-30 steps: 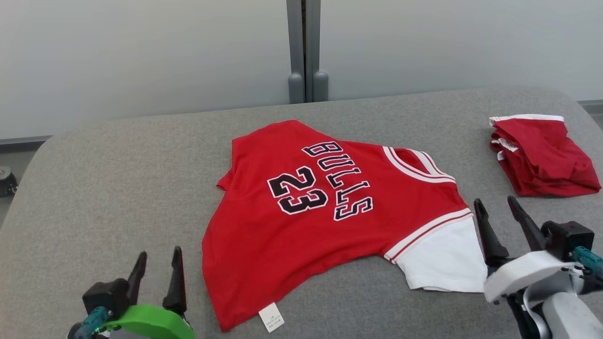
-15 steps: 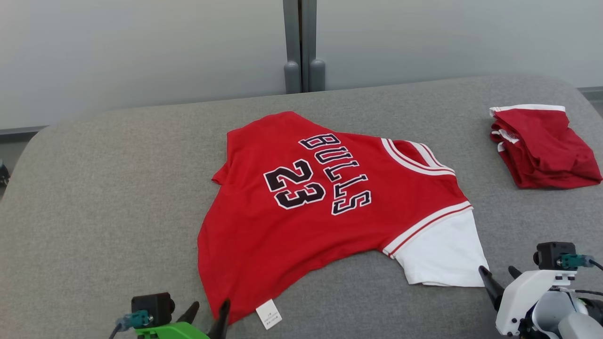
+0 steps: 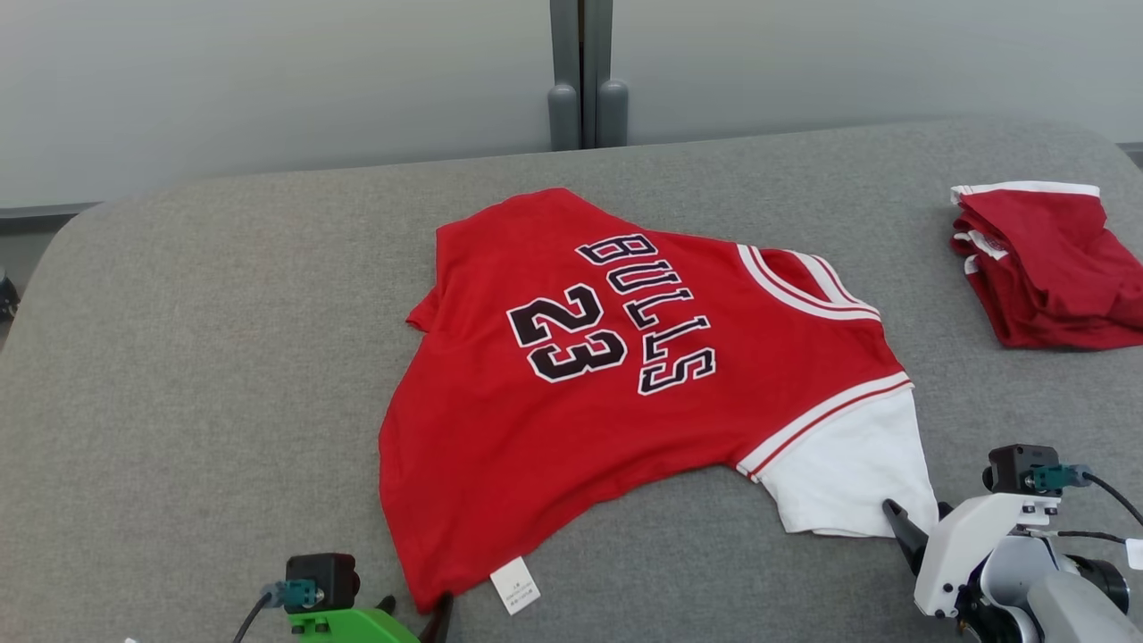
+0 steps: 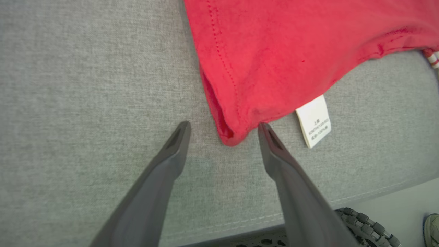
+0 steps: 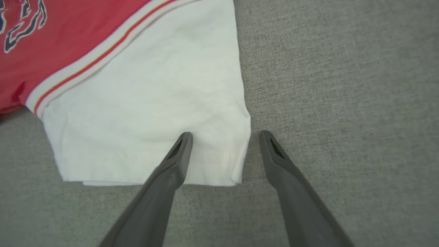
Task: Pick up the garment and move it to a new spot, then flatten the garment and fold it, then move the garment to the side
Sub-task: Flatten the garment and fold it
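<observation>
The jersey (image 3: pixel 579 375) lies spread out on the tabletop. My right gripper pinches the white sleeve by its outer corner (image 3: pixel 930 527) next, where the sleeve's edge puckers up.
The garment (image 3: pixel 571 393) is a red jersey reading BULLS 23, with a white sleeve (image 3: pixel 848 473), lying spread on the grey padded table (image 3: pixel 214 321). My left gripper (image 4: pixel 223 128) is open, its fingertips on either side of the jersey's bottom hem corner (image 4: pixel 229 135), beside a white care label (image 4: pixel 313 120). My right gripper (image 5: pixel 223 137) is open too, one finger (image 5: pixel 178 154) over the white sleeve (image 5: pixel 144 109) and the other on the cloth-free table, so the sleeve's outer corner lies between them. Both grippers show at the head view's bottom edge, the left (image 3: pixel 420 616) and the right (image 3: pixel 920 531).
A second red garment (image 3: pixel 1045 268) lies folded at the table's far right. The table's front edge (image 4: pixel 308 212) runs just behind my left fingers. Grey wall panels with a post (image 3: pixel 585 80) stand behind the table.
Both grippers dropped low and moved in toward the jersey: the left to the hem corner, the right to the white sleeve's corner. The head camera shifted slightly. The jersey has not moved.
</observation>
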